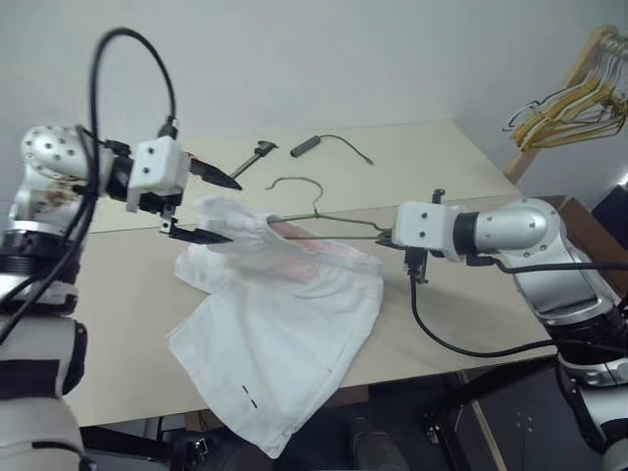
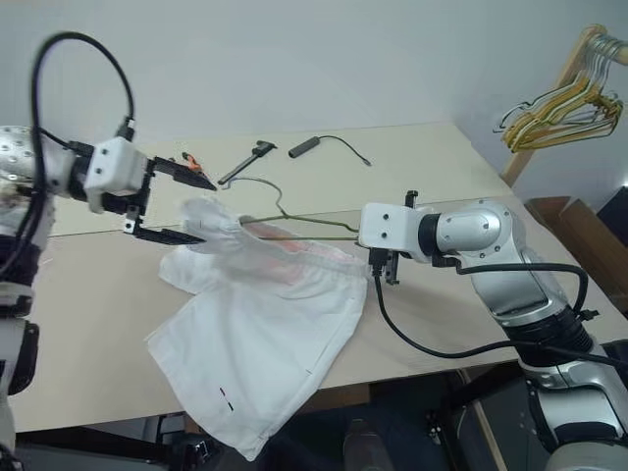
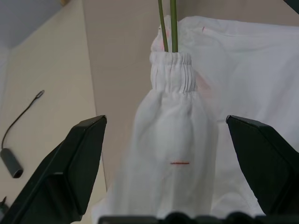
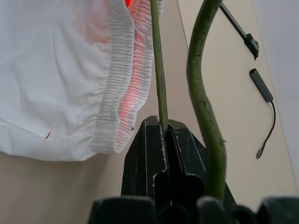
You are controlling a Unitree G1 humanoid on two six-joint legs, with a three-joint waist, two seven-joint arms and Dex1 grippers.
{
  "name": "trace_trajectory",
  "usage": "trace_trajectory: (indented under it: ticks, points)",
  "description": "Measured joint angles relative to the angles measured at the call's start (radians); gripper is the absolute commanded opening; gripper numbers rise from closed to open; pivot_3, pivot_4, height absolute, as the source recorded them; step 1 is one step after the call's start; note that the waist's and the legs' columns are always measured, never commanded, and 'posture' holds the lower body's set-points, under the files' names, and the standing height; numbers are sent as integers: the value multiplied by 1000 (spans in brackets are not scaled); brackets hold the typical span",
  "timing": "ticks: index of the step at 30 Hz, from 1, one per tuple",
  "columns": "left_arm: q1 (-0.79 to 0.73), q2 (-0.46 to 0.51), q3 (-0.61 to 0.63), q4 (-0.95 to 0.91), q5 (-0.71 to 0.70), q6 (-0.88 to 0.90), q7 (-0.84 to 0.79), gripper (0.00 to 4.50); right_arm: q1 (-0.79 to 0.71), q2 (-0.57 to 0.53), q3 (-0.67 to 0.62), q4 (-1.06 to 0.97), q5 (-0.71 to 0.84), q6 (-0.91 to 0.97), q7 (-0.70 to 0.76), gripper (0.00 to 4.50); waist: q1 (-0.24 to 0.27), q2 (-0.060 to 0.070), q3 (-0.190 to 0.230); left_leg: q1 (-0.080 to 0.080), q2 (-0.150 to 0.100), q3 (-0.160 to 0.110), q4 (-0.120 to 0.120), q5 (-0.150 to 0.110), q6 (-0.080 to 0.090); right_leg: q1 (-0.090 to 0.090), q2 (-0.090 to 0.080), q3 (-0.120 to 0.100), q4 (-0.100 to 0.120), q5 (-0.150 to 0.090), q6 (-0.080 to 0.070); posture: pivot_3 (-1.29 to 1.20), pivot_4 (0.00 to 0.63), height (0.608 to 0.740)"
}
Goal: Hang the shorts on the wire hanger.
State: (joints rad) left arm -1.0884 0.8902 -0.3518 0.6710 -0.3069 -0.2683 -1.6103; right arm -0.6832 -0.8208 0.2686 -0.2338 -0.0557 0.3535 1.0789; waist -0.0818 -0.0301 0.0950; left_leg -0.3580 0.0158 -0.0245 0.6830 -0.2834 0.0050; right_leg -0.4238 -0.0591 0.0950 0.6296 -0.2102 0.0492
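The left gripper will next grab the waistband's gathered end (image 1: pixel 245 222) to hang the shorts, as that end stands up around the hanger while the legs hang slack.
The white shorts (image 1: pixel 285 334) hang half off the table's front edge, their gathered waistband (image 4: pixel 119 79) bunched around the wire hanger (image 4: pixel 157 70). One end of the thin green hanger runs inside the cloth; its hook (image 1: pixel 294 180) curls up behind. My right gripper (image 1: pixel 389 235) is shut on the hanger's bare right end. My left gripper (image 1: pixel 228 208) stands open, one finger on each side of the cloth-covered left end (image 3: pixel 173 140) and not pressing it. A faint pink stain shows near the waistband.
On the beige table (image 1: pixel 118 324) behind the shorts lie a black clamp-like tool (image 1: pixel 257 155) and a small black cylinder with a thin cord (image 1: pixel 304 146). A bunch of yellowish hangers (image 1: pixel 579 98) hangs on a wooden rack at the far right.
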Motion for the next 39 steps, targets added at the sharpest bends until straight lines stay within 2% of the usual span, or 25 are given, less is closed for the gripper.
trace_trajectory:
  ticks: [2, 5, 12, 18, 26, 30, 34, 39]
  points:
    - [-29, -34, -23, 65, 47, -39, 0, 4458, 0, -1, 0, -5, 0, 0, 8, 0, -5, 0, 0, 0, 0, 0, 0, 0, 0, 0, 0, 0, 0, 0, 0, -63, 7, 740]
    - [-37, -71, -55, 120, 94, -76, 0, 3917, 0, -1, 0, -14, 0, 4, 14, 0, -15, 0, 0, 0, 0, 0, 0, 0, 0, 0, 0, 0, 0, 0, 0, -66, 7, 740]
    - [-19, -83, -99, 117, 105, -106, 0, 1759, -20, -1, 0, -29, 3, 94, 38, 0, -27, 0, 0, 0, 0, -1, 0, 0, 0, -1, 0, 0, 1, 0, 0, -66, 8, 740]
    - [-17, -115, -44, 144, 142, -120, 10, 73, -47, 6, 0, -59, 63, 198, 75, 0, -29, 0, 0, -1, 0, -1, 1, 0, 0, 0, 0, 0, 1, 0, 0, -65, 14, 740]
    - [-5, -147, 46, 169, 163, -65, 14, 25, -54, 5, -12, -82, 137, 314, 80, 0, -38, 0, 0, -1, 0, -2, 2, 0, 0, 0, 0, 0, 1, 0, 0, -74, 15, 740]
    - [0, -147, 61, 168, 159, -51, 3, 0, -53, 3, -13, -87, 155, 301, 80, 1112, -42, 0, -1, -1, 0, -2, 2, 0, 0, 0, 0, -1, 1, 0, 0, -77, 15, 740]
    - [3, -144, 62, 160, 149, -38, 0, 0, -49, -14, -14, -86, 159, 290, 75, 2494, -43, 0, -1, -1, 0, -2, 2, 0, 0, 0, 0, -1, 2, 0, 0, -79, 21, 740]
    - [24, -126, 73, 128, 140, -10, 0, 0, -2, -62, -128, -42, 182, 290, 32, 4109, -42, 0, 0, -1, 0, -2, 2, 0, 0, 0, -1, -1, 1, 0, 0, -81, 29, 740]
